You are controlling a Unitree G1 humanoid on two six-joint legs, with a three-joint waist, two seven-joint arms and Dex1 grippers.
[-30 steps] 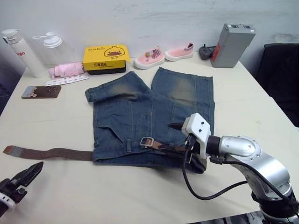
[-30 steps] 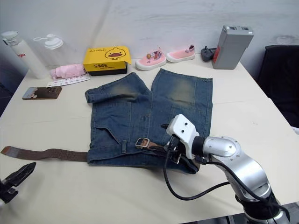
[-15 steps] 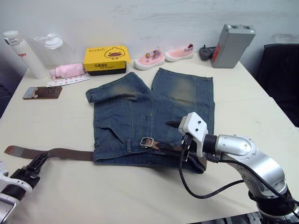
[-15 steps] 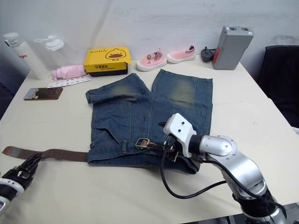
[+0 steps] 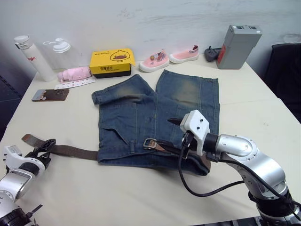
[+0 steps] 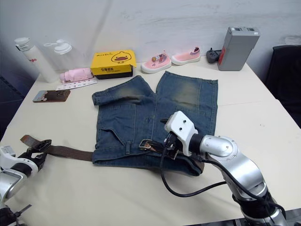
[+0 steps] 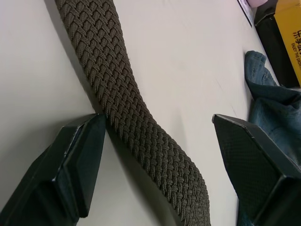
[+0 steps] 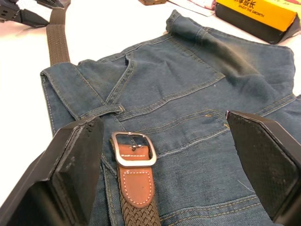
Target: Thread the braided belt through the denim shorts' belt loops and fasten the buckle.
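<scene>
My left gripper takes hold of the braided belt by its woven strap near the tan tip [image 5: 55, 149] [image 7: 129, 106] next, to thread it through the buckle.
The denim shorts [image 5: 155, 113] lie flat mid-table, waistband toward me. The braided belt [image 5: 70, 151] runs from its tan tip [image 5: 29, 138] at the left and goes under the waistband. Its silver buckle [image 8: 133, 149] lies on the waistband, just past a belt loop [image 8: 101, 111]. My left gripper [image 7: 160, 136] is open, one finger on each side of the woven strap near the tip. My right gripper [image 8: 164, 129] is open and low over the waistband, with the buckle between its fingers [image 8: 77, 155] but not gripped.
Along the back stand two bottles [image 5: 33, 56], a pink bundle [image 5: 74, 74], a yellow box [image 5: 111, 62], two pink shoes [image 5: 154, 60] and a grey box [image 5: 237, 40]. A phone [image 5: 49, 94] lies at the left. A black chair [image 5: 287, 66] is beyond the right edge.
My left gripper has moved from the table's front-left corner up to the belt and now straddles the strap. The camera has shifted. The right gripper has barely moved.
</scene>
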